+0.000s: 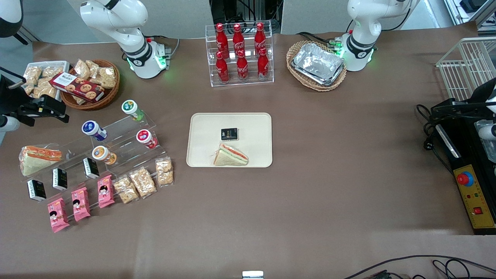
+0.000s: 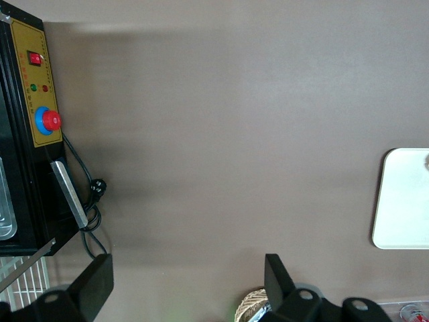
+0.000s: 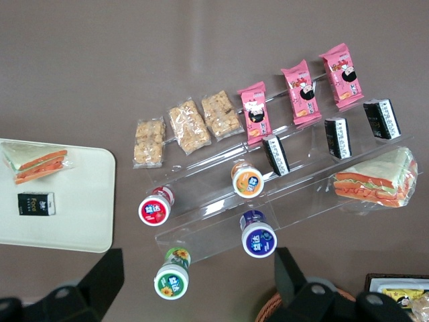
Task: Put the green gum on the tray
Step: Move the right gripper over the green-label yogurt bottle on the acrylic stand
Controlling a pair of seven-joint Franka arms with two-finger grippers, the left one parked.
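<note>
The gripper grabs the green gum by its green-labelled body [image 1: 138, 114] next, to place it on the tray [image 1: 200, 139].
The green gum [image 1: 131, 107], a small green bottle with a white lid and green label, stands on the top step of a clear acrylic stand. In the right wrist view the gum [image 3: 171, 280] shows between my two spread fingers. My gripper [image 1: 58, 112] is open and empty. It hangs high above the table at the working arm's end, apart from the gum [image 3: 198, 268]. The cream-beige tray [image 1: 201, 128] lies at the table's middle and holds a wrapped sandwich [image 1: 231, 155] and a small black box [image 1: 229, 134]. The tray also shows in the right wrist view [image 3: 74, 201] and the left wrist view [image 2: 402, 201].
On the same stand are a blue-labelled bottle [image 1: 91, 129], a red-labelled bottle [image 1: 145, 137], an orange one [image 1: 101, 153], black boxes, pink packets and snack bags. A snack basket [image 1: 91, 83] stands near the gripper. A cola rack [image 1: 240, 54] and a foil tray in a wicker basket [image 1: 316, 64] stand farther from the camera.
</note>
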